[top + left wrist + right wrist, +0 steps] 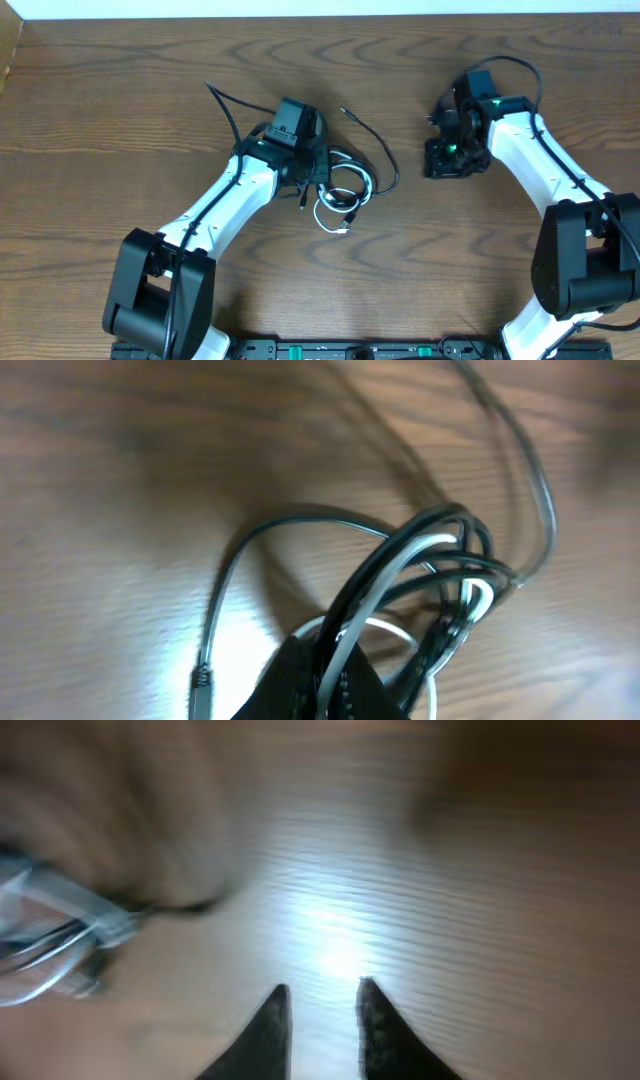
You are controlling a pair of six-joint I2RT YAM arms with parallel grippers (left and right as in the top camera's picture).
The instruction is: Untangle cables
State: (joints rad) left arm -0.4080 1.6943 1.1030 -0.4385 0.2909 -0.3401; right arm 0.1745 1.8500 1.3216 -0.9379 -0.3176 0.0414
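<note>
My left gripper should raise the cables about 6 cm and only then release them. It's too early to let go now, while the loops hang from the fingers, their shadow apart on the wood.
The cables hang tangled from my left gripper over mid-table: a white cable in loops and a black cable arching off to the right. My left gripper sits on the tangle's left side. In the left wrist view it is shut on strands of the white cable and black cable, which run between its fingers. A plug end hangs over the wood at lower left. My right gripper is off to the right of the tangle, apart from it. Its fingers stand a little apart over bare wood with nothing between them.
The wooden table stretches around both arms. The left arm's own black cable loops out to the upper left, behind the arm. A blurred pale shape shows at the left edge of the right wrist view; I cannot tell what it is.
</note>
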